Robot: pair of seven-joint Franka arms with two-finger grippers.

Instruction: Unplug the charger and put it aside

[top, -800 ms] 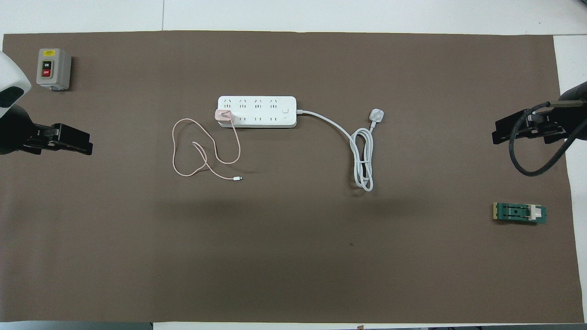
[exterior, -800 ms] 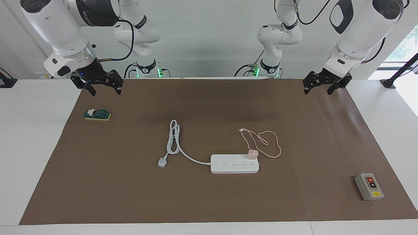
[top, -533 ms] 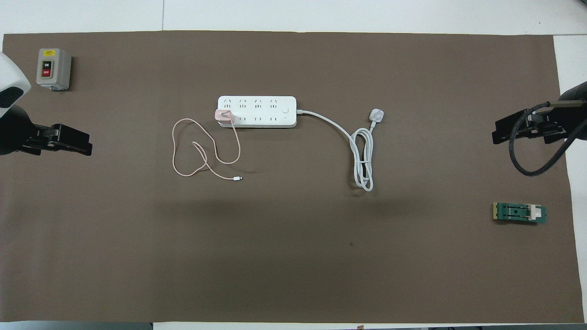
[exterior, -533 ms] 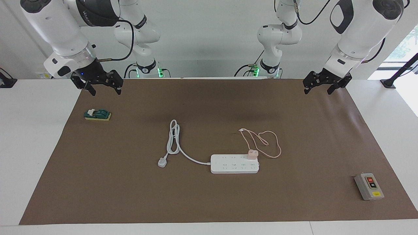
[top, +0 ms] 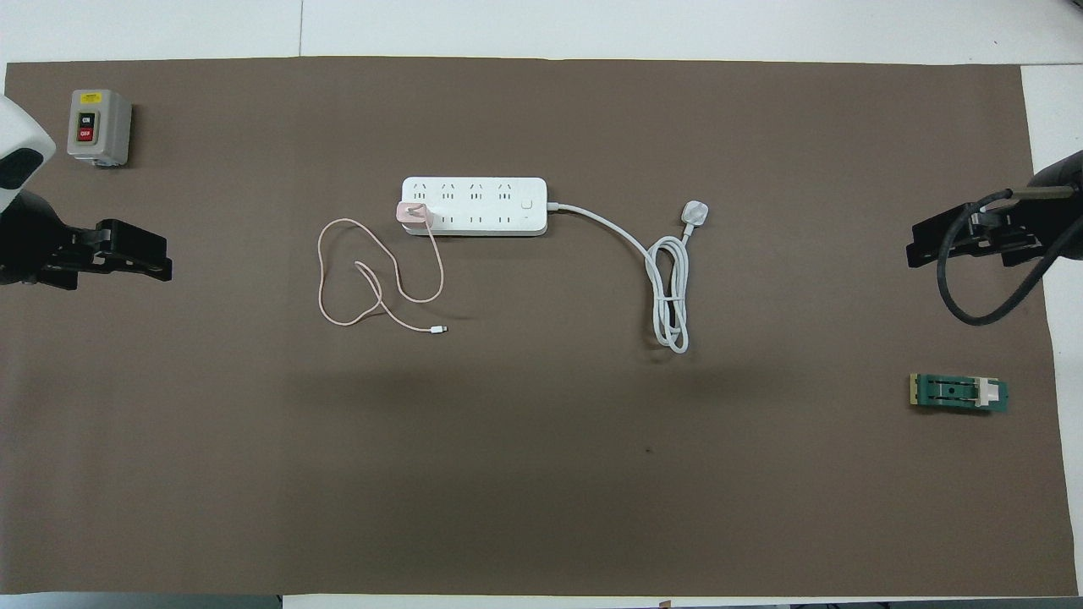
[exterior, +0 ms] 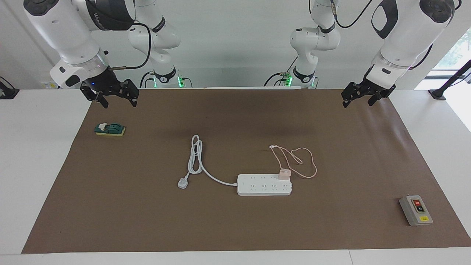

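Observation:
I should next use my left gripper to grab the charger by its cube body [top: 411, 212] standing up from the power strip, as the thin pink cable [top: 320, 274] lies in slack loops.
The charger [exterior: 284, 173], a small pale pink cube, sits plugged into the end socket of the white power strip [exterior: 263, 185] at the left arm's end of the strip. Its thin pink cable [exterior: 302, 162] lies in loose loops on the mat, nearer to the robots than the strip. From overhead, the charger [top: 415, 214] stands on the strip's [top: 474, 205] nearer row of sockets. My left gripper [exterior: 357, 103] hangs open and empty over the mat's corner at its own end. My right gripper [exterior: 120, 103] hangs open and empty over the mat's edge at the other end.
The strip's thick white cord [exterior: 195, 158] and plug [exterior: 183, 183] lie toward the right arm's end. A green knife switch [exterior: 109, 129] sits beneath the right gripper. A grey on/off switch box [exterior: 415, 210] stands farther out at the left arm's end. A brown mat [exterior: 235, 228] covers the table.
The left gripper has turned and shifted slightly in place. The right gripper, the charger and the strip have not moved.

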